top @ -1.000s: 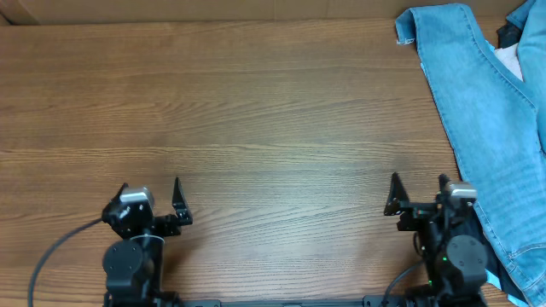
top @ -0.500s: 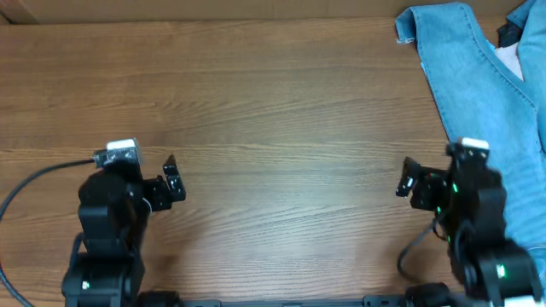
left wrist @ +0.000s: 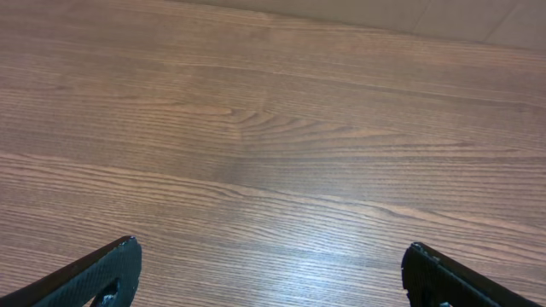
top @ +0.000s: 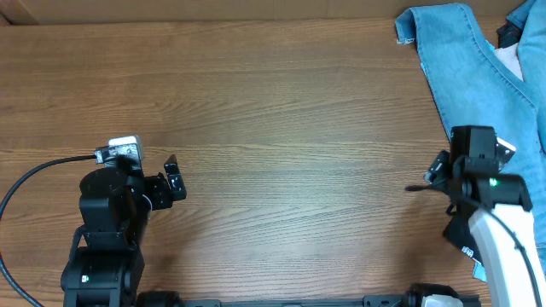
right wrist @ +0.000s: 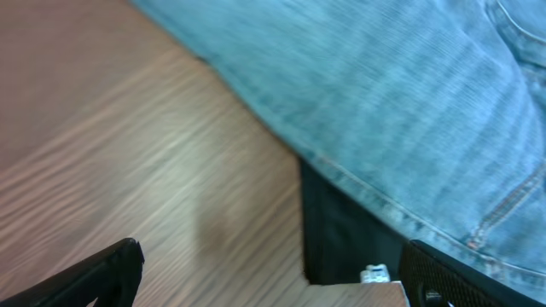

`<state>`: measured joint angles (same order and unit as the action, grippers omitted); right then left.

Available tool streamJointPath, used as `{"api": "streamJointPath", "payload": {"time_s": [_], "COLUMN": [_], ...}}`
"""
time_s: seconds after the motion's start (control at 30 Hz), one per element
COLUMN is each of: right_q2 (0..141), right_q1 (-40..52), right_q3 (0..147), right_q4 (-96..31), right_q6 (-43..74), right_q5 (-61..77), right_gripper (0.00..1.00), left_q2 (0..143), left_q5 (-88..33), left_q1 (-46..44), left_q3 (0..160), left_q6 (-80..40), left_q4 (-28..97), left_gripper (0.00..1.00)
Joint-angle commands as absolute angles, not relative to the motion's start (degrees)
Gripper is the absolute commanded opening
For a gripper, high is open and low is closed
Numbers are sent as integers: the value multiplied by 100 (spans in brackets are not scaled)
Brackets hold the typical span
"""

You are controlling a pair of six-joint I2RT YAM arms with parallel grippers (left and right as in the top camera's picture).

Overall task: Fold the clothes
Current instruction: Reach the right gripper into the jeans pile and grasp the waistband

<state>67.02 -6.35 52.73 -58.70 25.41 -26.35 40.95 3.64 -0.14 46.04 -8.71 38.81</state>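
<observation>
My right gripper is to grab the jeans next by the stitched edge that faces the empty wood, and pull them open across the table for folding.
The light-blue jeans lie along the table's right side, with a frayed leg hem at the far end. In the right wrist view the denim fills the upper right, a stitched seam along its edge. My right gripper is open and empty, just left of the jeans' edge; in its own view the jaws stand wide over bare wood beside the denim. My left gripper is open and empty at the near left, far from the jeans; its jaws are wide over bare wood.
The wooden table spreads between the arms. Other cloth, dark and pale, lies at the far right corner beside more blue fabric. A dark object shows below the jeans' edge. Cardboard lines the back.
Both arms have risen from their near rest pose. The right arm has swung right and turned toward the jeans' edge. The left arm shifted left, then held still.
</observation>
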Motion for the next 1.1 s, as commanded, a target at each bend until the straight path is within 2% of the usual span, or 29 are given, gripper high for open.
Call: {"api": "streamJointPath", "payload": {"time_s": [0.0,0.33,0.57,0.87,1.0,1.07], "right_q2": [7336,9153,9605,9904,9904,9904], "right_q1": [-1083,-1881,-1935,-1935,-1935,-1935], "right_q3": [5433,5435,5433,5433,5433,5433], "right_q4": [-5610,-5015,-4781,-4890,-4869,-4871], "right_q6": [2451,2220,2231,2231,2228,2228], "right_q5": [-2829,-3511,-3594,-3494,-3489,-3489], "right_gripper": [100,100,92,92,78,62], "left_q2": [4097,4099,4099,4099,4099,4099], "left_q5": [287,287,290,287,290,290], "left_q1": [-3,-3,-3,-3,-3,-3], "left_q3": [4746,4746,4746,4746,4746,4746], "left_q6": [-950,-950,-950,-950,-950,-950], "left_q4": [3876,3881,3916,3929,3929,3927], "left_gripper": [100,100,100,100,100,100]}}
